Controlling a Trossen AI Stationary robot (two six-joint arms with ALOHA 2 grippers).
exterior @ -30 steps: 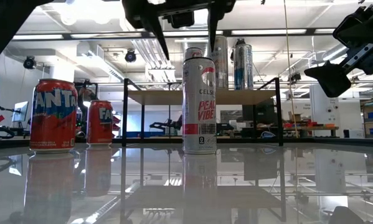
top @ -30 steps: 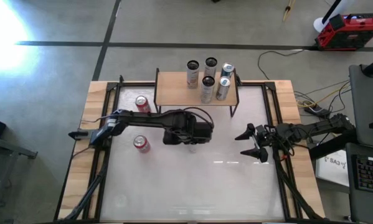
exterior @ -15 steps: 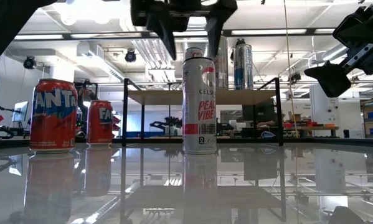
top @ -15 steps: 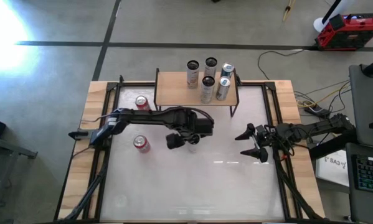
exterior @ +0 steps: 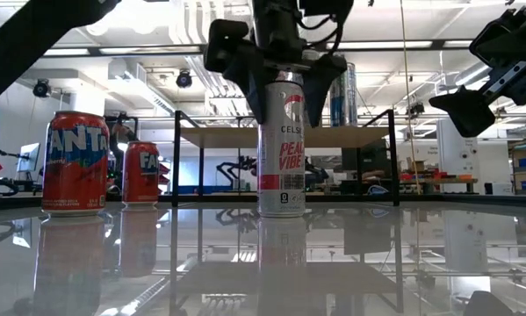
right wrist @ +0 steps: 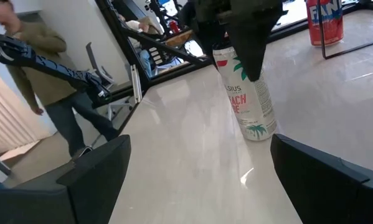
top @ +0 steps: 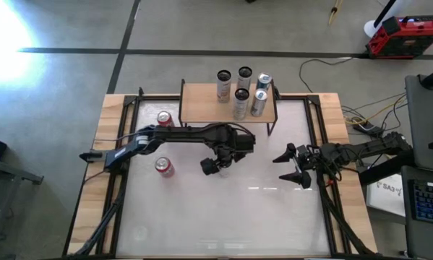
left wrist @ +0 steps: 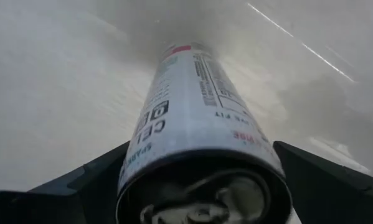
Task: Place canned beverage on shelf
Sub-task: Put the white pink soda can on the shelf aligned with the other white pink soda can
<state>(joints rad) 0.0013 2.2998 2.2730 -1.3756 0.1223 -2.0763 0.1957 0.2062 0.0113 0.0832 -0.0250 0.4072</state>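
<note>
The fingers of my left gripper are on either side of the white can's top end (left wrist: 202, 165) and would hold the can now, so my left gripper should close.
A tall white canned beverage (exterior: 281, 167) stands upright on the glossy table, just in front of the shelf (top: 202, 105). The shelf has a tan wooden top on black legs and bears several cans (top: 240, 101). My left gripper (exterior: 282, 101) points down over the white can, open. Its two fingers (left wrist: 93, 180) stand on either side of the can's top (left wrist: 205, 193), and I see no touch. My right gripper (top: 299, 165) waits open near the table's right side, level, with nothing between its fingers (right wrist: 323, 174).
Two red Fanta cans stand on the table's left part, one near the shelf's left leg (top: 165, 119) and one nearer (top: 163, 167). Wooden rails (top: 111, 144) border the table. A person (right wrist: 24, 56) stands beyond the table in the right wrist view.
My left gripper has sunk from above the white can until its fingers straddle the can's top, and it has rolled about its own axis on the way. It has stayed open. The can has kept its place, upright.
</note>
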